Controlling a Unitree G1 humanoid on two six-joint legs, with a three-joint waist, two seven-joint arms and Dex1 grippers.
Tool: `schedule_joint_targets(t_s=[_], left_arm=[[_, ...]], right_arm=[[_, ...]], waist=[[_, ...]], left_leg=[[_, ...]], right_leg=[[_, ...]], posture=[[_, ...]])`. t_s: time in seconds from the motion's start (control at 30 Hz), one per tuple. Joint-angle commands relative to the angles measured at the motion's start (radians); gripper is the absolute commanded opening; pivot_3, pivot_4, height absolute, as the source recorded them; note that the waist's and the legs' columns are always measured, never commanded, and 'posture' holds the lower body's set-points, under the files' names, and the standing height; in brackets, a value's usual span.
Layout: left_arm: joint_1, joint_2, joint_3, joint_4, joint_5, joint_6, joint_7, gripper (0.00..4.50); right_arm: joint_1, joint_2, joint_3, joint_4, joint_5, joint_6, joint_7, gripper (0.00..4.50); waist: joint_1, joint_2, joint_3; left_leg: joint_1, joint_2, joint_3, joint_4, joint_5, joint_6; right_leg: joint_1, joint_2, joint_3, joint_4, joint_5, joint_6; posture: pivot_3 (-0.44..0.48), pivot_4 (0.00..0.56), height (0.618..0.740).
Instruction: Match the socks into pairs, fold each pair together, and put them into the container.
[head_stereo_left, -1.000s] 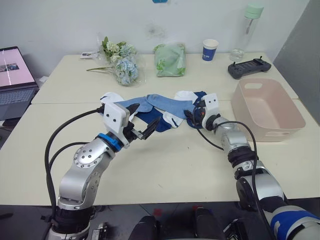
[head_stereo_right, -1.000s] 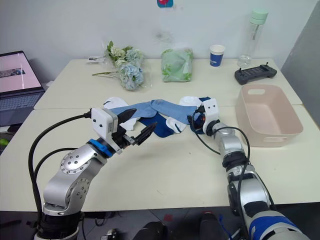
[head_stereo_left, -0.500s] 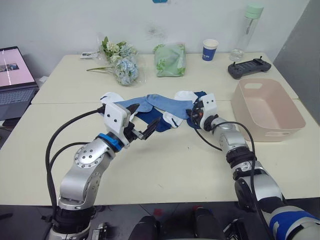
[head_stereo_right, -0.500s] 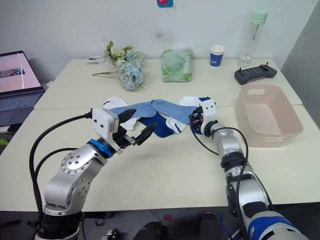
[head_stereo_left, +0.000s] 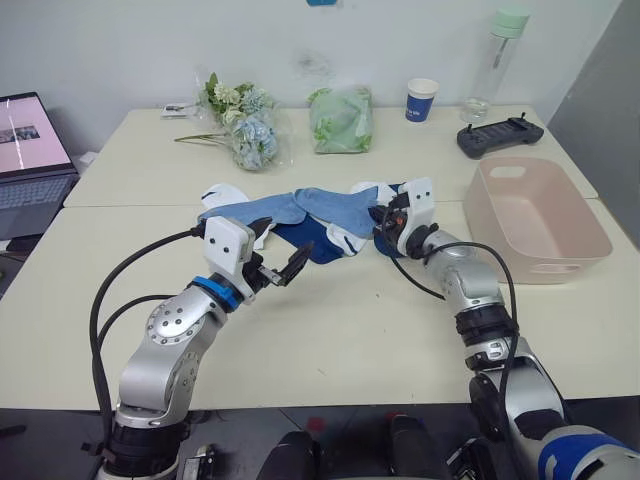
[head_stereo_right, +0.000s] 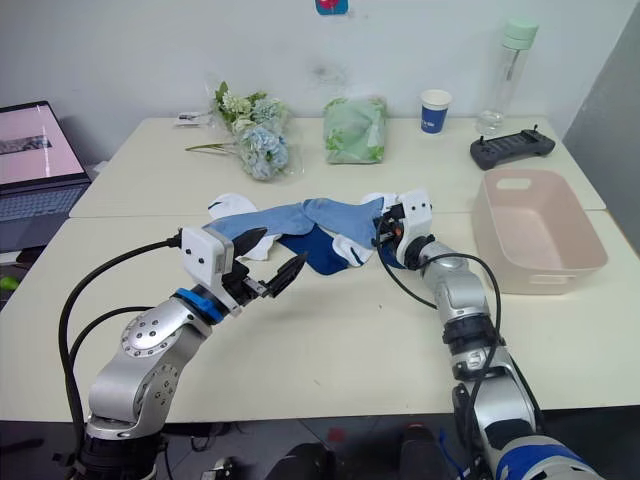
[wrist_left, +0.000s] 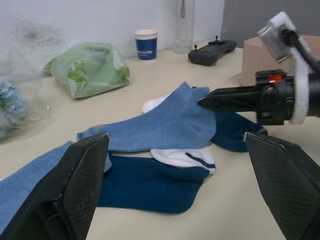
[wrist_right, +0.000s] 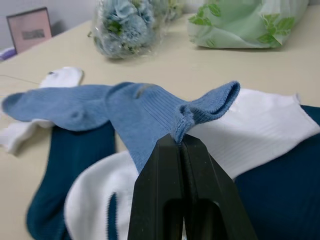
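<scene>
I should next grab the light blue sock with my left gripper by its toe end, so that the sock can be spread flat for matching and folding.
Several socks lie tangled at the table's middle. My right gripper is shut on the cuff of a light blue sock and holds that end a little above the pile. A second light blue sock stretches off to the left. Beneath them are a navy sock and a white sock with dark trim; another white sock pokes out at the far left. My left gripper hovers open just in front of the pile, holding nothing. The pink container stands to the right.
Along the far edge are a flower bunch, a pale green cloth bundle, a blue paper cup, a bottle and a black controller. A laptop sits at the far left.
My right gripper went from open to shut on the light blue sock's cuff and raised it slightly. The left arm sank a little and stayed open.
</scene>
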Motion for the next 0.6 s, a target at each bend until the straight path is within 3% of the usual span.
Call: schedule_joint_targets(t_s=[0.03,0.3,0.43,0.6], left_arm=[[-0.002,0.012,0.025,-0.010,0.006,-0.024,0.003,4.50],[0.001,0.040,0.055,0.008,-0.003,-0.017,-0.022,4.50],[-0.012,0.056,0.057,0.025,-0.004,-0.016,-0.038,4.50],[-0.074,0.072,0.015,0.076,-0.016,0.028,-0.090,4.50]], right_arm=[[0.038,-0.027,-0.028,-0.196,0.060,0.101,0.001,0.03],[0.274,-0.137,-0.138,-0.637,0.305,0.479,-0.004,0.03],[0.337,-0.160,-0.191,-0.742,0.419,0.593,-0.014,0.03],[0.552,-0.312,-0.230,-0.868,0.547,0.670,0.101,0.03]], waist=[[0.001,0.000,0.000],[0.006,0.000,0.000],[0.003,0.000,0.000],[0.019,-0.001,0.000]], left_leg=[[0.000,0.000,0.000,0.000,0.000,0.000],[-0.001,0.000,0.000,0.000,0.000,0.000],[0.000,0.000,0.001,0.000,0.000,0.000],[-0.001,-0.001,0.000,0.000,0.000,0.001]], right_leg=[[0.000,0.000,0.000,0.000,0.000,0.000],[0.000,0.000,0.000,-0.001,0.000,0.000],[0.001,0.000,0.000,0.000,0.000,0.000],[0.002,0.000,-0.002,-0.001,0.000,0.001]], posture=[[0.000,0.150,0.740],[0.000,0.150,0.740],[0.000,0.150,0.740],[0.000,0.150,0.740]])
